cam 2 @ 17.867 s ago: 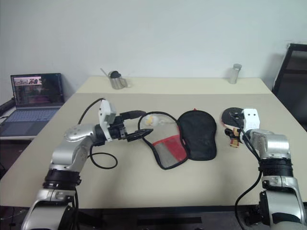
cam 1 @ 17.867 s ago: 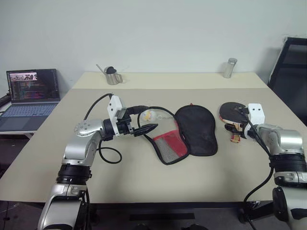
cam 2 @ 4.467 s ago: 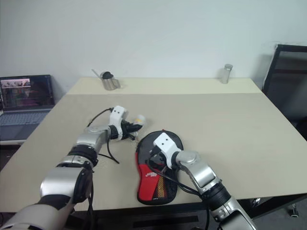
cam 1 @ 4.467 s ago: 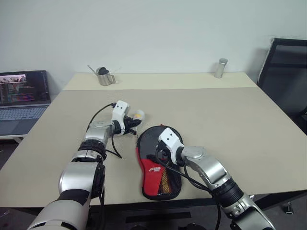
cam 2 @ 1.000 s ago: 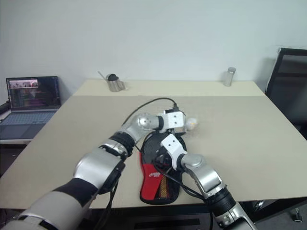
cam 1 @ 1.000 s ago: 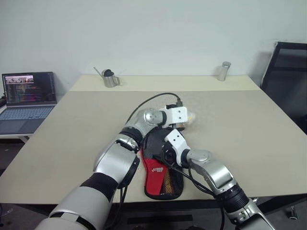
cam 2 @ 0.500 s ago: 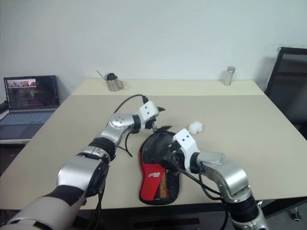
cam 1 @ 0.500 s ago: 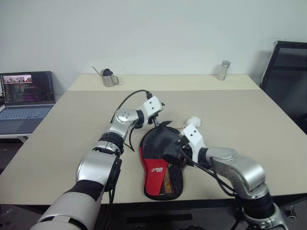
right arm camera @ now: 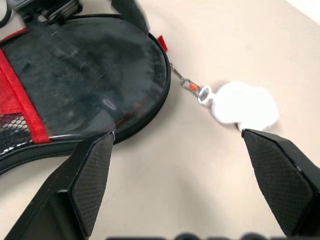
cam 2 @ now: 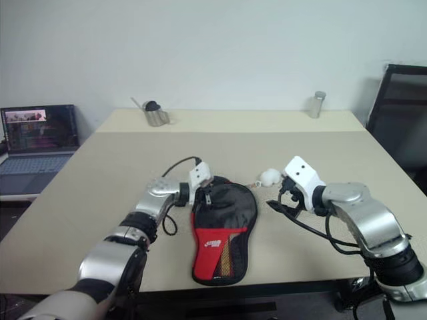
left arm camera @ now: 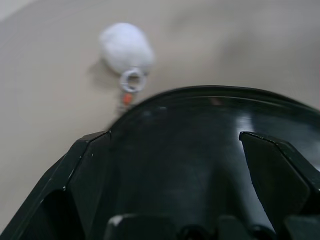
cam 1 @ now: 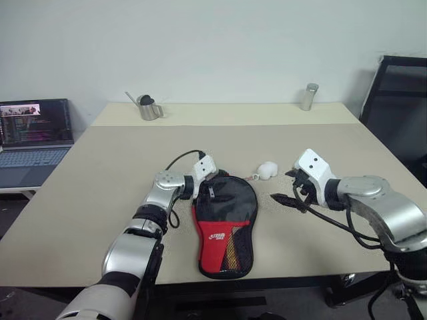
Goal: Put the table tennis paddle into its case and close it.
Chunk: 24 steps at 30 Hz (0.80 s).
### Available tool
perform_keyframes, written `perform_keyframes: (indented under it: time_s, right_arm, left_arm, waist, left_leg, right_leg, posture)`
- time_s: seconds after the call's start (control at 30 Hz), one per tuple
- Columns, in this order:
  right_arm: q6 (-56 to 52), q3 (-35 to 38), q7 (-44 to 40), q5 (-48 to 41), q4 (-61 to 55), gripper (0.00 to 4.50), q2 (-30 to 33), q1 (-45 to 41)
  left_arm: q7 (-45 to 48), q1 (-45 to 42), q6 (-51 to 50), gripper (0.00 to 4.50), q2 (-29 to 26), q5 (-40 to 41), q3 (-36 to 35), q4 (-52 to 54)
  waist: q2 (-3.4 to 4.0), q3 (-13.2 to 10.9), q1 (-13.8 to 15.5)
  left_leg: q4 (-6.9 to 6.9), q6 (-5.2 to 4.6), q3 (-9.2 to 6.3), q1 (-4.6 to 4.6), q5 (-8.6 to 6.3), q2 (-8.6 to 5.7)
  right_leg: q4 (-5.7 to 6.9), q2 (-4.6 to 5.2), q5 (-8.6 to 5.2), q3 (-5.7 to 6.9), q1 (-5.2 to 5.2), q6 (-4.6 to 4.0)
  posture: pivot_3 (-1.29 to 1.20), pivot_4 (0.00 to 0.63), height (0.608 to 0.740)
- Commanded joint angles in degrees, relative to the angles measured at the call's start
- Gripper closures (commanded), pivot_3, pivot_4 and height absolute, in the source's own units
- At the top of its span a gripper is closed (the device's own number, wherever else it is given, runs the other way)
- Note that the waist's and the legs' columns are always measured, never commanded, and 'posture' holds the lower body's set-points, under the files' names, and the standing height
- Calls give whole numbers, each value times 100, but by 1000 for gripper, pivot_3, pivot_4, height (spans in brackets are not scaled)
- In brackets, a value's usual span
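The short chain (cam 1: 253,177) lies thin and slack on the tabletop, so my right gripper will next grab the fluffy white charm (cam 1: 267,170) that stands up.
The case (cam 1: 224,223) lies flat on the table, black at its round end and red with a white logo and mesh lower down. Its flap is down. The table tennis paddle is hidden. A white fluffy charm (cam 1: 267,170) hangs off the case's round end on a short chain. My left gripper (cam 1: 204,189) is open at the upper left rim of the case, its fingers (left arm camera: 85,175) over the black fabric. To the right of the case my right gripper (cam 1: 283,188) is open, above the table, with nothing in it.
A metal pitcher (cam 1: 148,107) and a metal tin (cam 1: 307,97) stand along the far table edge. A laptop (cam 1: 35,133) sits on a side table to the left, a black chair (cam 1: 400,100) to the right. Bare tabletop surrounds the case.
My right gripper has lifted off the case and swung away to the right. My left gripper has drawn back and down from the case's round end to its upper left rim.
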<state>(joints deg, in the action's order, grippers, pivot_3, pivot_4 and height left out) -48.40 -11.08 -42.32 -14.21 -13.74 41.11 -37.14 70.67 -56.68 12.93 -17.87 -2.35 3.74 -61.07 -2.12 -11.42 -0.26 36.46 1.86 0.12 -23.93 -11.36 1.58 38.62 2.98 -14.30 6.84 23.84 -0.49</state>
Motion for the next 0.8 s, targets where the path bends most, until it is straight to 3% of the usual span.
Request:
perform_keyframes:
  time_s: [0.03, 0.23, 0.47, 0.8]
  right_arm:
    - [883, -219, -80, 434, 865, 0, -168, -468]
    - [1859, -267, 278, 946, 2659, 0, -911, -1058]
    - [2394, 654, 1345, 729, 4603, 0, -2041, -1719]
    - [3416, 1072, 2103, 998, 6733, 0, -2642, -2402]
  left_arm:
    - [294, 34, -183, 32, -135, 142, 48, 388]
    - [211, 206, -341, 32, -178, 161, 42, 612]
    - [193, 423, -445, 32, -293, 155, 66, 914]
    - [202, 593, -557, 32, -357, 144, 167, 1268]
  waist:
    - [0, 0, 4]
    - [-1, 0, 15]
    - [3, -2, 14]
    - [4, -3, 12]
  left_leg:
    - [2, 0, 0, 2, 0, 1]
    - [0, 0, 5, -1, 0, 3]
    - [1, 0, 12, -6, 1, 8]
    - [-2, 0, 18, -4, 1, 8]
  right_leg:
    - [2, -6, 0, 0, 0, 0]
    - [2, -14, 0, -6, 2, -1]
    - [26, 3, 2, -15, 19, -2]
    - [30, 4, 2, -25, 20, -3]
  posture:
    - [0, 150, 740]
    - [0, 150, 740]
    - [0, 150, 740]
    - [0, 150, 740]
